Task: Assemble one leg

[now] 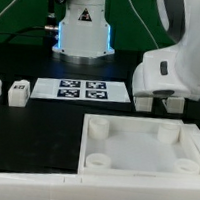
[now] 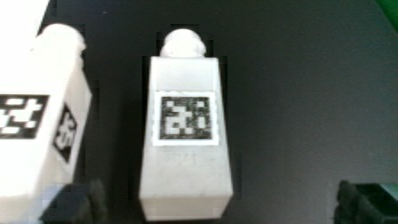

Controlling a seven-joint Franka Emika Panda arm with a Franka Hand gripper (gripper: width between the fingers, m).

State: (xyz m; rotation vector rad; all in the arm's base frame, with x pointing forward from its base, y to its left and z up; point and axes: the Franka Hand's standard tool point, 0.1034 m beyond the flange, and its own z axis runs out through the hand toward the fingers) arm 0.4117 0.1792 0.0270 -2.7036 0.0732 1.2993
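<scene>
I should next use my gripper to grab the leg by its tagged body, so the leg's rounded peg end stays free to go into the panel's socket.
In the wrist view a leg, a small white block with a black-and-white tag and a rounded peg end, lies on the black table. My gripper is open. Its dark fingertips stand on either side of the leg's blunt end, apart from it. A second leg lies beside the first, outside the jaws. In the exterior view the arm's white wrist hangs low at the right and hides the gripper. Two more legs lie at the exterior view's left.
The large white square panel with round corner sockets lies in front of the arm. The marker board lies mid-table. A long white rail runs along the front edge. The robot base stands at the back.
</scene>
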